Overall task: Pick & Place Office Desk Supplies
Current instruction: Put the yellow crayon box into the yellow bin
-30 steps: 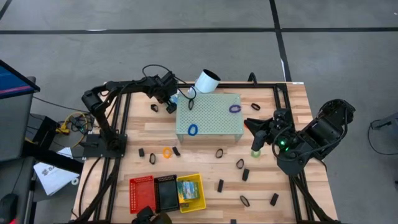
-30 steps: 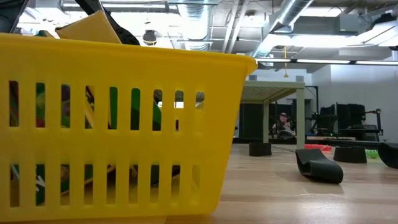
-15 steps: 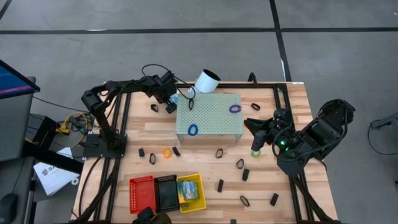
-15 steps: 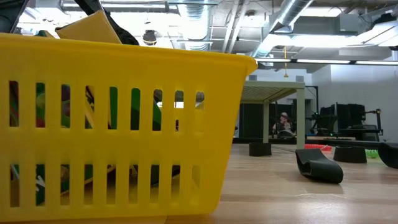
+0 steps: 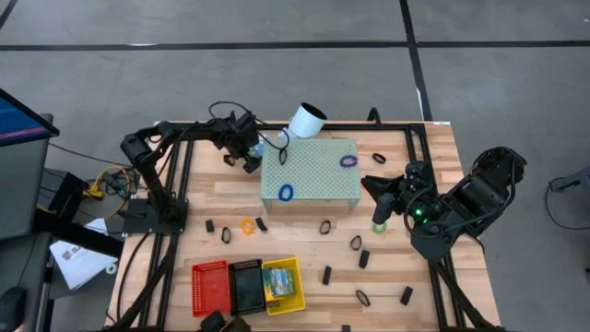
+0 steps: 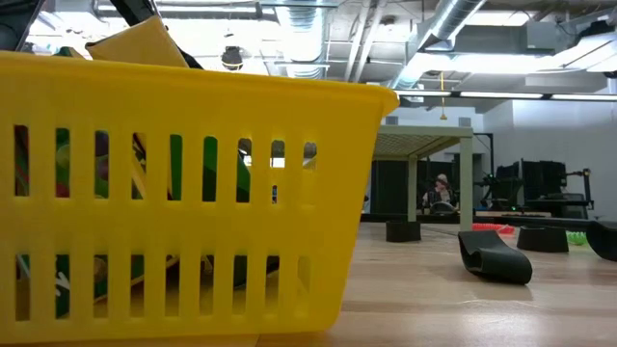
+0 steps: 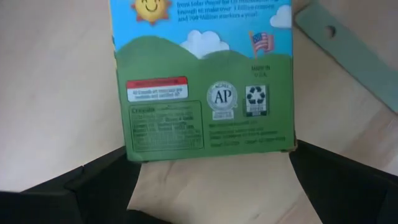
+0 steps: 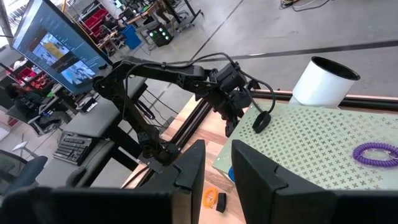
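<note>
My left gripper isn't ready to close on the crayon box yet. Its fingers only reach the corners of the green end, so it needs to move farther over its printed back (image 7: 205,93) first.
A crayon box (image 7: 205,81) lies flat on the table, its green and blue printed back up, close to the left side of the pale green perforated block (image 5: 309,172). My left gripper (image 7: 211,180) (image 5: 247,155) points down over the box's near end, open, one finger on either side and touching nothing. My right gripper (image 5: 373,184) (image 8: 216,162) hangs high over the table's right part. A narrow gap shows between its fingers, with nothing in it. Loops and black clips lie scattered on the table.
Red (image 5: 209,284), black (image 5: 245,284) and yellow (image 5: 282,284) baskets stand at the near edge; the yellow one (image 6: 183,193) fills the low view. A white tube (image 5: 307,120) lies behind the block. Blue (image 5: 285,192) and purple (image 5: 348,160) loops lie on the block, an orange loop (image 5: 247,225) before it.
My left gripper has come down a little over the crayon box and stays open. The right arm has kept still.
</note>
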`<state>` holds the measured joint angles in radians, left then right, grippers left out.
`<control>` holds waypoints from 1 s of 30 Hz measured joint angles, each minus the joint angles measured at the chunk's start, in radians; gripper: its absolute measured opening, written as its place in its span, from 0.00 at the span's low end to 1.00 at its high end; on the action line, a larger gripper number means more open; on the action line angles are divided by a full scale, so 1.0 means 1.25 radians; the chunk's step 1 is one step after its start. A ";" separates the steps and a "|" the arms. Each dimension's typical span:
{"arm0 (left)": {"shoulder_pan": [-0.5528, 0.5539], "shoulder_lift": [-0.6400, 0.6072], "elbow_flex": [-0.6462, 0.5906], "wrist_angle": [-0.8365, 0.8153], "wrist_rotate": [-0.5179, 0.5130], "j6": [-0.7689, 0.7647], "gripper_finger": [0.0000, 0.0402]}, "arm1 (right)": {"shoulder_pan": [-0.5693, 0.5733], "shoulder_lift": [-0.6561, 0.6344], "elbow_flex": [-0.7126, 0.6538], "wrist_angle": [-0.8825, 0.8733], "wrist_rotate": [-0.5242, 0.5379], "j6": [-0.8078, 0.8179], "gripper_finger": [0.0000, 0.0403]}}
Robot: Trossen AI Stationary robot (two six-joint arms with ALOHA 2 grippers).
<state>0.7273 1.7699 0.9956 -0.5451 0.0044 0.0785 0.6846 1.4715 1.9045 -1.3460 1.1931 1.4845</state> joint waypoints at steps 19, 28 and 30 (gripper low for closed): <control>0.000 0.002 0.004 0.083 -0.003 0.001 1.00 | 0.000 0.000 0.000 0.000 -0.015 0.000 0.19; 0.000 0.024 0.005 0.098 0.017 -0.002 1.00 | 0.000 0.000 0.000 0.009 -0.015 0.000 0.19; 0.000 0.024 0.005 0.100 0.017 -0.001 1.00 | 0.000 0.000 0.000 0.011 -0.015 0.000 0.19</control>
<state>0.7269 1.8000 1.0016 -0.4206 0.0250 0.0776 0.6846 1.4719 1.9045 -1.3319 1.1749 1.4847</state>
